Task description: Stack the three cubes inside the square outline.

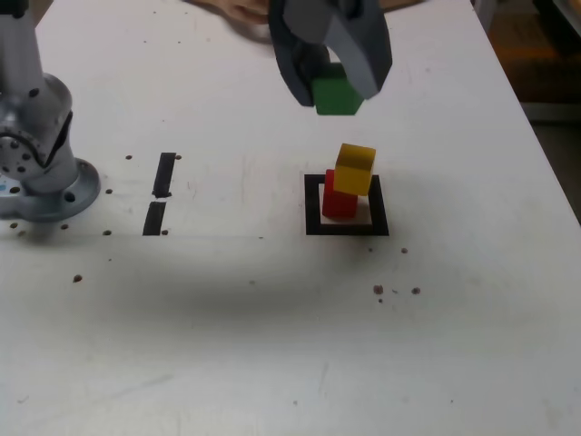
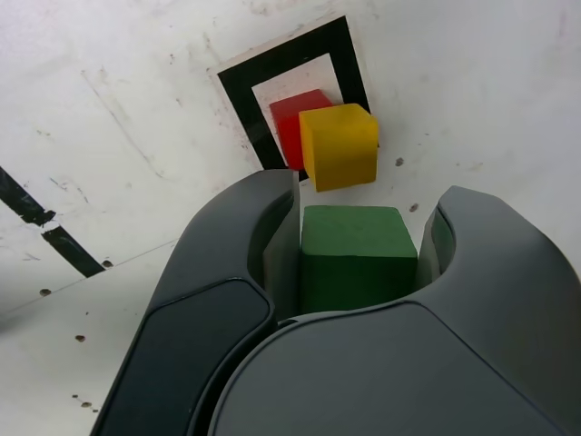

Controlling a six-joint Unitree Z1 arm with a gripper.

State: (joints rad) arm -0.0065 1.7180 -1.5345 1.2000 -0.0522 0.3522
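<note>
The robot should hold on to the green cube and lower it about 6 cm until its lower edge [image 1: 336, 113] reaches the yellow cube's top [image 1: 357, 153] before letting go, because the green cube's lower edge is still above it.
The red cube [image 1: 339, 202] stands inside the black square outline [image 1: 313, 204] on the white table. On top of it sits the yellow cube [image 1: 354, 170], shifted towards the exterior view's right and overhanging. My gripper [image 1: 334, 91] hangs in the air above and behind this stack, shut on the green cube [image 1: 336, 94]. In the wrist view the green cube [image 2: 356, 254] sits between the two dark fingers, with the yellow cube [image 2: 339, 145], the red cube [image 2: 292, 123] and the square outline [image 2: 272, 68] beyond it.
Two short black tape strips [image 1: 160, 193] lie on the exterior view's left, near the arm's grey base [image 1: 41, 173]. A brown, flat-edged object [image 1: 238, 11] shows at the table's far edge. Small dark specks [image 1: 396, 291] dot the table in front of the outline.
</note>
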